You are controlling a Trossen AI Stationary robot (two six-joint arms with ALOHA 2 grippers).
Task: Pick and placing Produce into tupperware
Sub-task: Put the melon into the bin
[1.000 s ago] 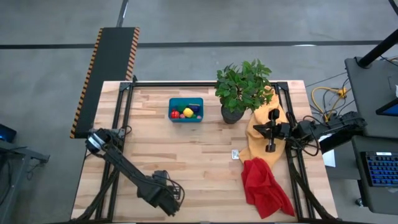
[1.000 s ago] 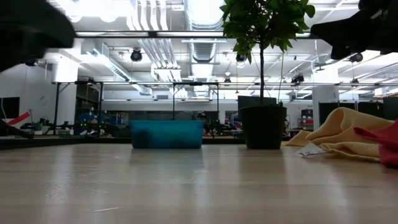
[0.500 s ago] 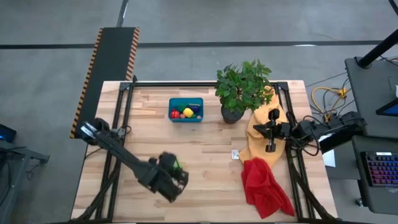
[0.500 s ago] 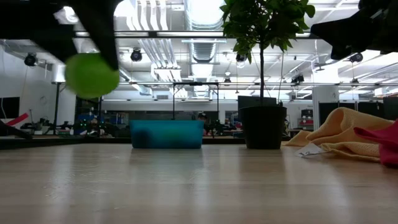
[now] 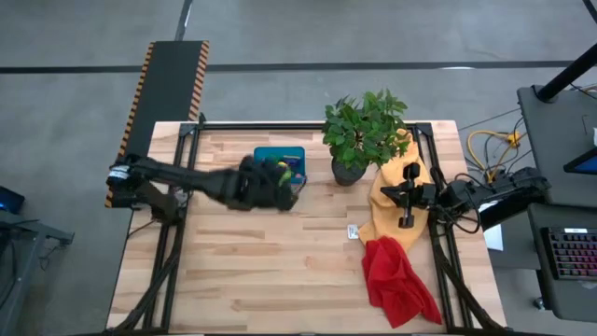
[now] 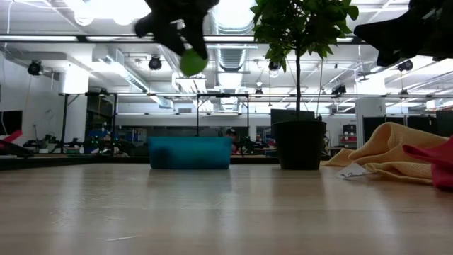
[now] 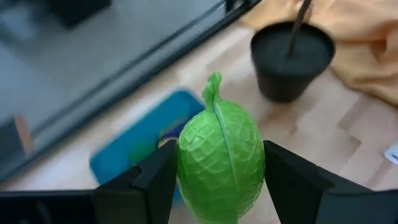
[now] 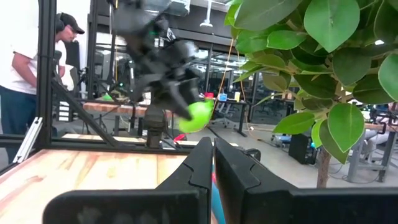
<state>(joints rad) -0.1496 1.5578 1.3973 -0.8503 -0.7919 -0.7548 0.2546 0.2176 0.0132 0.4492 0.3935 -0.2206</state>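
Note:
I need to keep holding the green fruit with my left gripper until it's about 14 cm further across, over the teal box, and about 11 cm lower, because it hangs high above the box's rim and would miss if I let go now.
A green toy fruit with a ribbed skin and a stalk sits in my left gripper. That gripper hangs high on the near side of the teal tupperware in the high view. In the low view the fruit is well above the box. The box stands on the table's far middle and a yellow piece shows inside it. My right gripper is shut and waits over the yellow cloth at the table's right. My left gripper pinches the green fruit by its two opposite sides, one dark finger on each. The stalk end points away from the wrist. The fingers slant down from the table's left. The fruit is lifted clear, higher than the teal box but not yet over it.
A potted plant stands just right of the box, its dark pot close by. A red cloth lies near the right near corner, with a small white tag beside it. A person stands beyond the table. Bare wood fills the near left.
My left gripper has swung from the table's near edge toward the far edge, rising and carrying the green fruit lifted clear, but it is still short of the teal box. The right arm has kept still.

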